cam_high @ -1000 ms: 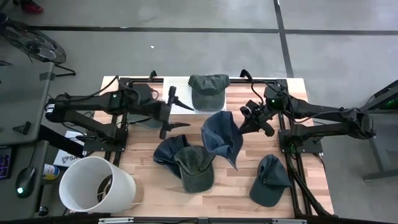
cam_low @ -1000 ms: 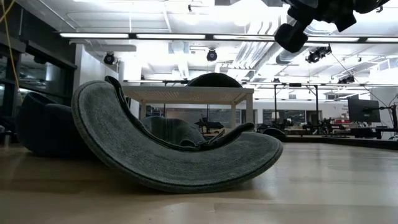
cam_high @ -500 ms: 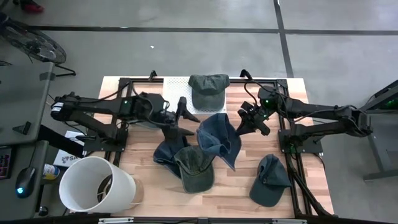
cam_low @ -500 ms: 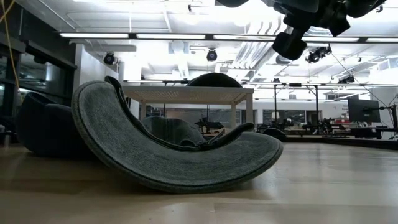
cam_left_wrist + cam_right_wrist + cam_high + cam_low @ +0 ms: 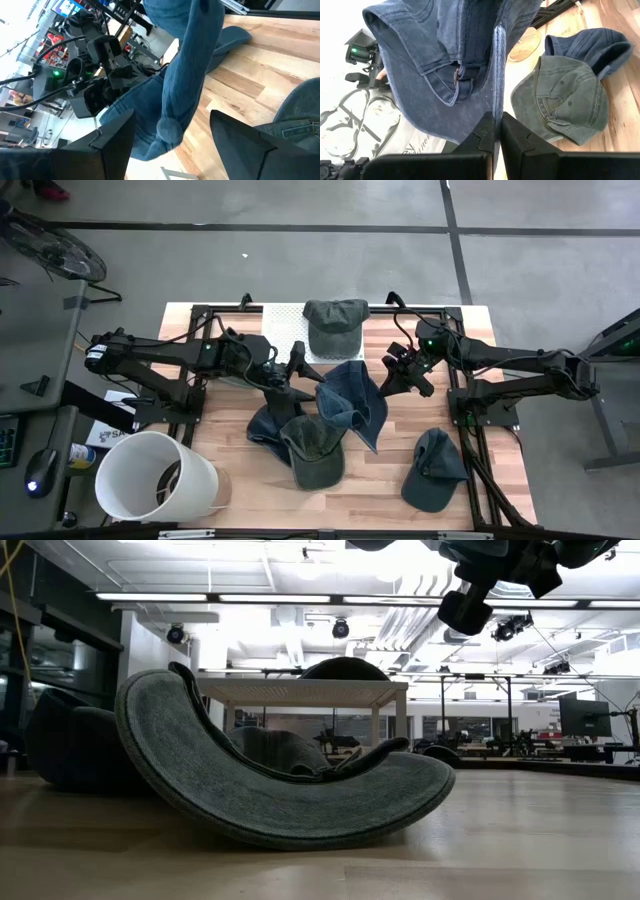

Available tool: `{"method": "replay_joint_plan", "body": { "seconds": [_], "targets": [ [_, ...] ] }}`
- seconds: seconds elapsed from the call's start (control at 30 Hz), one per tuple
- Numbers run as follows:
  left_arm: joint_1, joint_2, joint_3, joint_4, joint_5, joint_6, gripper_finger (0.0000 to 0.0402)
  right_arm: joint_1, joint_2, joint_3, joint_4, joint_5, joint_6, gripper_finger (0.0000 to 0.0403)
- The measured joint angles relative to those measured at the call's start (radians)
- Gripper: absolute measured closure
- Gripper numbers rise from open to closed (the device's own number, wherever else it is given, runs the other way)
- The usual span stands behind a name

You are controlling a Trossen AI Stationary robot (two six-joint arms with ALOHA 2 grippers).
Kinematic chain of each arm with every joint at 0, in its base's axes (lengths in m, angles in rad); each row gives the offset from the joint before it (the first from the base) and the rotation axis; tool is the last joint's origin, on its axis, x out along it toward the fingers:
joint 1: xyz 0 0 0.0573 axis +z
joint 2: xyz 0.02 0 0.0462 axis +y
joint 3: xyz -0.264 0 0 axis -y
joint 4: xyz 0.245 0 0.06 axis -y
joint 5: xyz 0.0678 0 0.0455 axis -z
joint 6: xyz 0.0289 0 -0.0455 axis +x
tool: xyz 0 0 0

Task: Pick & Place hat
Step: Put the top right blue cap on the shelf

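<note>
Next, my left gripper grabs the blue denim hat by its round top button (image 5: 170, 131) to set the hat on the white shelf.
A blue denim hat (image 5: 352, 402) hangs above the table's middle, with my right gripper (image 5: 405, 375) shut on it from the right. My left gripper (image 5: 299, 372) stands open just left of the hat. In the left wrist view, the hat's hanging lower part (image 5: 170, 127) shows between its spread fingers; I cannot tell whether they touch it. A green hat (image 5: 315, 450) lies partly on a navy hat (image 5: 268, 423). Another green hat (image 5: 335, 320) rests on a raised white stand at the far edge. A dark teal hat (image 5: 435, 470) lies near right. My right gripper pinches a seamed edge of the blue hat (image 5: 498, 102) between its two shut fingers. The fingers come nearly level from the table's right side. The hat hangs slack from the hold, its crown and brim drooping toward the hats below.
A white bucket (image 5: 150, 480) stands at the near left corner. Black frame rails (image 5: 470, 430) run along the table's sides. In the low view the green hat's brim (image 5: 280, 795) fills the foreground. Bare wood shows at the near middle and right.
My left gripper has gone toward the table's right and a little down, up to the hanging blue hat, and has rolled about its own pointing line. It has stayed open. The blue hat still hangs from my right gripper.
</note>
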Motion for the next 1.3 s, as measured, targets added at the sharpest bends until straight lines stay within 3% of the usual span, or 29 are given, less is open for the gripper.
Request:
{"method": "replay_joint_plan", "body": {
  "seconds": [0.4, 0.77, 0.93, 1.13, 1.3],
  "targets": [
    [0.0, -0.002, 0.0, -0.004, -0.016, -0.007, 0.0259, 0.0, 0.0, 0.001, 0.019, 0.001, 0.001, 0.04],
    [0.0, -0.002, 0.0, -0.003, -0.019, -0.007, 0.0315, 0.0, 0.0, 0.002, 0.065, -0.001, 0.024, 0.04],
    [0.0, -0.002, 0.0, -0.002, -0.039, -0.012, 0.0361, 0.0, 0.0, 0.002, 0.065, 0.001, 0.025, 0.0398],
    [0.0, -0.002, 0.0, -0.002, -0.058, -0.013, 0.0364, 0.0, 0.0, 0.002, 0.065, 0.003, 0.025, 0.0391],
    [0.0, -0.002, 0.0, 0.008, -0.062, -0.104, 0.0364, 0.0, 0.0, 0.002, 0.066, 0.006, 0.025, 0.0376]
  ]
}}
